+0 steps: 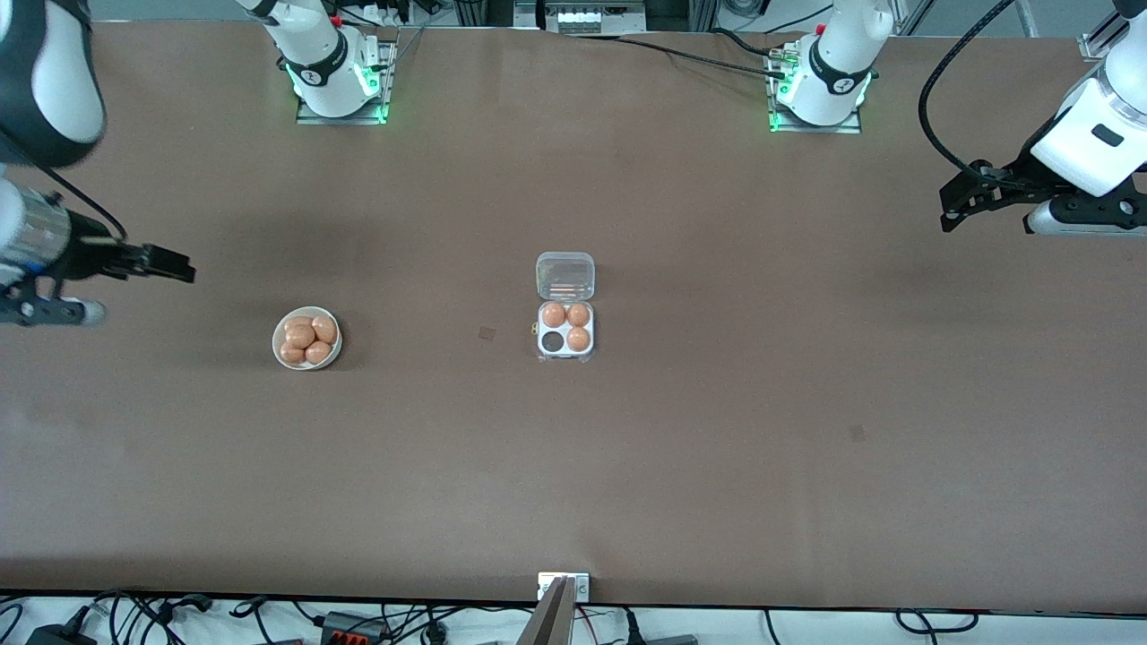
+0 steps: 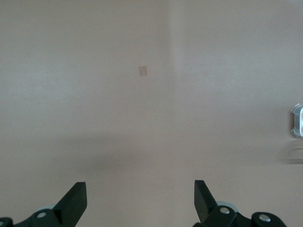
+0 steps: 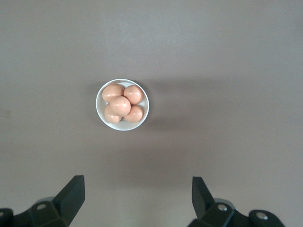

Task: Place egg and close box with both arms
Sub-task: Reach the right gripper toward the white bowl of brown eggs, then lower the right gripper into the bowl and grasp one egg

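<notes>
The right gripper grabs the middle egg in the bowl by its rounded sides next, to fill the white tray's empty cell (image 1: pixel 553 342).
The box (image 1: pixel 565 352) sits mid-table with its clear lid (image 1: pixel 565 275) open flat toward the robots' bases. Its white tray holds three eggs (image 1: pixel 554 314), and one cell (image 1: pixel 553 341) is empty. More eggs (image 1: pixel 299 336) lie in a round white bowl (image 1: pixel 276 340), toward the right arm's end. My right gripper (image 1: pixel 182 268) is open and empty, up in the air past the bowl at the table's end. In the right wrist view the bowl (image 3: pixel 99 101) shows ahead of the open gripper (image 3: pixel 137 196). My left gripper (image 1: pixel 948 210) is open and empty (image 2: pixel 139 198), over bare table at its own end.
Two small tape patches mark the table (image 1: pixel 487 333) (image 1: pixel 858 434); one shows in the left wrist view (image 2: pixel 143 71). A corner of the box's lid (image 2: pixel 297 120) shows at that view's edge. A metal bracket (image 1: pixel 563 587) sits at the table's near edge.
</notes>
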